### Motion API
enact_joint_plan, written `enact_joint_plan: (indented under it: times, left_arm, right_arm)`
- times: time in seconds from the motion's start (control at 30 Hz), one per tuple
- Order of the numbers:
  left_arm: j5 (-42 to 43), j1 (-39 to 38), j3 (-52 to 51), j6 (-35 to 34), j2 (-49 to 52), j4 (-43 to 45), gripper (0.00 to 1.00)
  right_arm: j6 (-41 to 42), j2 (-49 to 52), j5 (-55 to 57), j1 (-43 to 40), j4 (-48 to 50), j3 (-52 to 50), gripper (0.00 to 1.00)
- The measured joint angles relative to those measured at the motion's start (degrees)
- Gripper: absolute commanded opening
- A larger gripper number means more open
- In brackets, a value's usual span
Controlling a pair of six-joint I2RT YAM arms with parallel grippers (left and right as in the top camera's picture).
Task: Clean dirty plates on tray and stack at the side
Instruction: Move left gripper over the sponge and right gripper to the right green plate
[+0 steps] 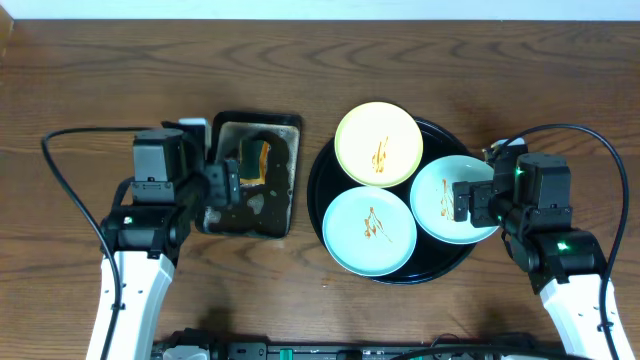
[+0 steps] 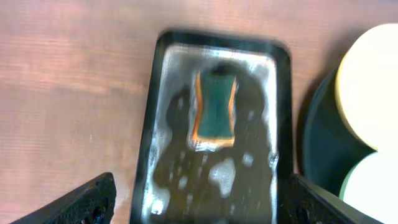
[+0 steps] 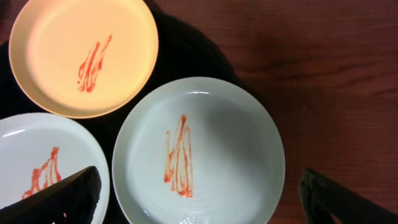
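Note:
Next, my left gripper grips the sponge's green top point(image 1: 252, 161) point(image 2: 216, 106) across its width, leaving the orange side free to clean dirty plates.
The black round tray point(image 1: 325, 175) holds three plates with sauce squiggles: a pale yellow plate point(image 1: 378, 144) at the back, a mint-green plate point(image 1: 369, 231) at the front and a second mint-green plate point(image 1: 440, 205) at the right. My right gripper point(image 3: 199, 199) is open and hovers over the right mint plate point(image 3: 199, 152), its fingers on either side of it; the yellow plate point(image 3: 84, 56) and the front mint plate point(image 3: 43, 168) also show there. My left gripper point(image 2: 196, 202) is open above a wet metal pan point(image 2: 158, 124) that holds a green and orange sponge point(image 2: 214, 109).
The rectangular pan point(image 1: 290, 150) with soapy water stands left of the tray on the brown wooden table point(image 1: 100, 80). Black cables loop at the left and right sides. The tray's rim point(image 2: 317, 143) shows at the right of the left wrist view.

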Motion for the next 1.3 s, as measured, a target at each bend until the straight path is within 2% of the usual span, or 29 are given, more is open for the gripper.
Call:
enact_joint_plan:
  times: [0.13,0.27,0.47,0.6,0.83,1.07,1.3]
  left_arm:
    - [0.81,0.00,0.20,-0.74,2.49,4.46,0.87]
    - [0.98,-0.02,1.95,-1.05,8.22,5.29,0.86]
    - [0.96,-0.52,5.90,-1.84,18.64,9.64,0.80]
    - [0.94,-2.71,5.97,-1.86,24.72,12.09,0.79]
    - [0.57,-6.51,5.97,-1.86,34.12,13.49,0.71]
    - [-2.21,-6.88,5.97,-1.88,38.69,13.60,0.66]
    - [-2.58,-6.88,5.97,-1.92,38.80,13.70,0.56]
  right_arm:
    - [0.02,0.02,-0.02,0.00,0.02,0.02,0.99]
    - [0.04,0.13,-0.02,0.00,0.02,0.02,0.99]
    - [0.04,0.20,-0.07,0.00,0.00,0.02,0.99]
    - [0.04,0.24,-0.11,0.00,-0.04,0.02,0.99]
    - [0.04,0.24,-0.13,0.00,-0.33,0.02,0.99]
    - [0.04,0.24,-0.13,0.00,-0.55,0.02,0.99]
    - [0.04,0.24,-0.13,0.00,-0.63,0.02,0.99]
